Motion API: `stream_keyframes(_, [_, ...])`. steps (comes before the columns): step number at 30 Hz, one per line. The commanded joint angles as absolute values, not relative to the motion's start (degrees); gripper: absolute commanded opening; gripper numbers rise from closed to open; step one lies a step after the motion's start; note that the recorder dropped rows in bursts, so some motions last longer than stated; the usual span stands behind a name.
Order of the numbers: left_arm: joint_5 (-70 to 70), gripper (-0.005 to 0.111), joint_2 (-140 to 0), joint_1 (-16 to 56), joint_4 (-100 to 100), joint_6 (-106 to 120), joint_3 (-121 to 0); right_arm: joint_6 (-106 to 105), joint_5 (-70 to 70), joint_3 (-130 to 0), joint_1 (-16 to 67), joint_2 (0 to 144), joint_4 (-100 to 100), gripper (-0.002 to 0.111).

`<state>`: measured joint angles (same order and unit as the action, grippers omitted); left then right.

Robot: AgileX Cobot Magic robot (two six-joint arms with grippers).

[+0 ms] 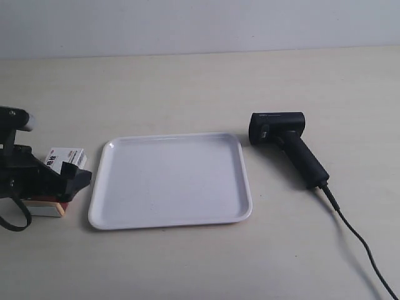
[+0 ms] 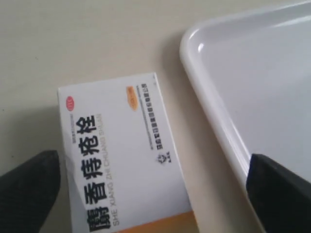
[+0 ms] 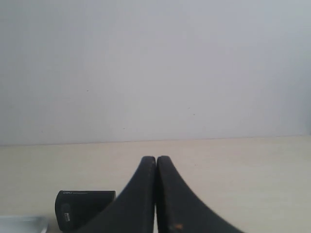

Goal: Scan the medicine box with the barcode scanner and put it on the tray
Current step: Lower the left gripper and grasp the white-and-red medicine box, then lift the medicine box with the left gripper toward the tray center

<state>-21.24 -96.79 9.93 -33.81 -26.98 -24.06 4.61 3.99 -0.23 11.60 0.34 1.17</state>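
Note:
The medicine box's white end (image 2: 109, 92) needs to stay free for the barcode scanner. My left gripper will grab the box by its long sides near the orange band (image 2: 184, 188).
The medicine box (image 1: 67, 155) lies flat on the table just beside the tray (image 1: 169, 181). In the left wrist view the white box (image 2: 121, 160) shows dark Chinese characters and an orange end band. My left gripper (image 2: 153, 162) hovers over it, open wide, one finger on each side and neither touching it. The tray's rim (image 2: 209, 97) runs close to one finger. The black barcode scanner (image 1: 284, 134) lies on the table on the tray's other side. My right gripper (image 3: 155, 160) is shut on nothing, with the scanner head (image 3: 82, 206) low beside it.
The scanner's black cable (image 1: 359, 240) trails along the table toward the exterior view's lower right corner. A pale wall (image 1: 200, 25) backs the table. A tray corner (image 3: 19, 223) shows in the right wrist view.

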Motion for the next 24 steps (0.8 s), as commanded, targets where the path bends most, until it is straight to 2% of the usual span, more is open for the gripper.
stream_keyframes(1, [-23.78,0.104,-100.45,9.68,-33.67,-22.84,-24.30,4.44,3.29,0.00,11.22,0.00,1.43,0.000])
stream_keyframes(3, [-24.18,0.100,-100.54,9.68,-33.67,-22.71,-24.40,4.44,3.29,0.00,11.22,0.00,1.43,0.000])
stream_keyframes(6, [-22.75,0.083,-100.54,9.55,-33.67,-20.66,-25.17,4.44,3.29,0.00,11.22,0.00,1.43,0.000])
stream_keyframes(9, [-22.29,0.055,-100.54,9.15,-33.67,-20.54,-25.45,4.44,3.29,0.00,11.22,0.00,1.43,0.000])
stream_keyframes(14, [-22.84,0.000,-98.26,9.15,-34.47,-18.65,-27.47,4.44,3.29,0.00,11.22,0.00,1.43,0.000])
stream_keyframes(19, [-18.89,0.000,-90.99,9.15,-43.48,-24.72,-33.09,4.79,3.30,0.00,11.22,0.00,0.37,0.000])
stream_keyframes(22, [-20.77,0.000,-89.17,9.15,-64.37,-39.14,-37.08,8.27,0.91,0.00,11.22,0.00,-4.54,0.000])
stream_keyframes(24, [-29.31,0.000,-89.73,9.15,-82.53,-49.77,-39.96,11.24,-2.14,0.00,11.22,0.00,-8.69,0.000])
